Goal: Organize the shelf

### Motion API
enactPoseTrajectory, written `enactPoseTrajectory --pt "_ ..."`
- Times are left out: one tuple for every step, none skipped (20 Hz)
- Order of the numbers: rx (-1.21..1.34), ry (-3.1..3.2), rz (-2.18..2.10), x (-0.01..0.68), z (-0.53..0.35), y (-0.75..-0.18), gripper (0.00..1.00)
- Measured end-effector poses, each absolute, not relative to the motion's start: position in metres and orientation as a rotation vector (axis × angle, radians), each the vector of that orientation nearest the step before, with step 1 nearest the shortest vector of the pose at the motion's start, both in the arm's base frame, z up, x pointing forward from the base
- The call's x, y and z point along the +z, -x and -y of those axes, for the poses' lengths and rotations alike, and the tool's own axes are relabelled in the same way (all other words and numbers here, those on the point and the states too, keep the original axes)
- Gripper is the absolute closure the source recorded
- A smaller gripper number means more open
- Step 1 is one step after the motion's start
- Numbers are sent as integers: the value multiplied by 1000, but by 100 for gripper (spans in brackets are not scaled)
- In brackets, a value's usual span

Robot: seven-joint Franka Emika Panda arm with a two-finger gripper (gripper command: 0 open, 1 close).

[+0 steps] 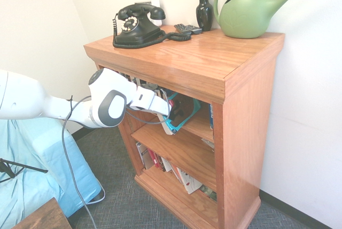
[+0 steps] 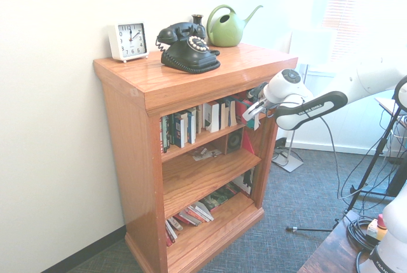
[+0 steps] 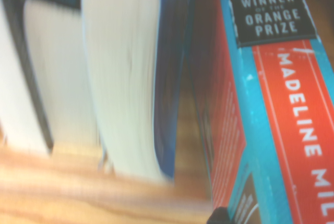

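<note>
The red and teal book [image 1: 187, 112] [image 3: 282, 104] is standing in the top level of the shelf, close beside the upright books, so my gripper will let go of it.
The shelf [image 1: 214, 58] is a reddish-brown wooden bookcase with three open tiers, also seen in the second exterior view [image 2: 191, 85]. My gripper [image 1: 172, 116] reaches into the front of its top tier, at the end furthest from the wall, and is shut on a red and teal book [image 1: 187, 112]. The book is tilted, with one corner sticking out past the shelf's front. The wrist view shows this book [image 3: 282, 104] close up beside upright books [image 3: 122, 78]. In the second exterior view the gripper [image 2: 253, 111] is beside the red book [image 2: 245, 103].
On top stand a black telephone [image 1: 138, 26], a dark vase [image 1: 204, 11], a green watering can [image 1: 246, 15], a remote [image 1: 188, 28] and a white clock [image 2: 128, 41]. Upright books [image 2: 191, 125] fill the top tier; other books [image 2: 191, 214] lie in the bottom tier. A blue-covered seat [image 1: 32, 165] stands nearby.
</note>
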State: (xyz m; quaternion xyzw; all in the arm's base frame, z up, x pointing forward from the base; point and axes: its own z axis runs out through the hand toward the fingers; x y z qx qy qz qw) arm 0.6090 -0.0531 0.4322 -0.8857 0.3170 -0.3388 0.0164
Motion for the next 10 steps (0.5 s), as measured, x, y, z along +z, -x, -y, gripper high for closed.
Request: enactPoseTrajectory --pt "-1054 2748 -994 432 52 -610 100" --pt "-1059 2752 -991 432 52 -611 100" --pt "-1061 2747 -1001 432 52 -611 100" --pt "-1062 2747 -1003 431 51 -611 100" --pt "-1063 2743 -1009 431 51 -611 100" --pt "-1063 2742 -1012 431 50 -612 100" --pt "-1065 2742 -1013 431 50 -612 100" --pt "-1068 2742 -1015 431 50 -612 100" --pt "-1069 2739 -1017 431 49 -612 0" --pt "-1069 2739 -1018 431 49 -612 0"
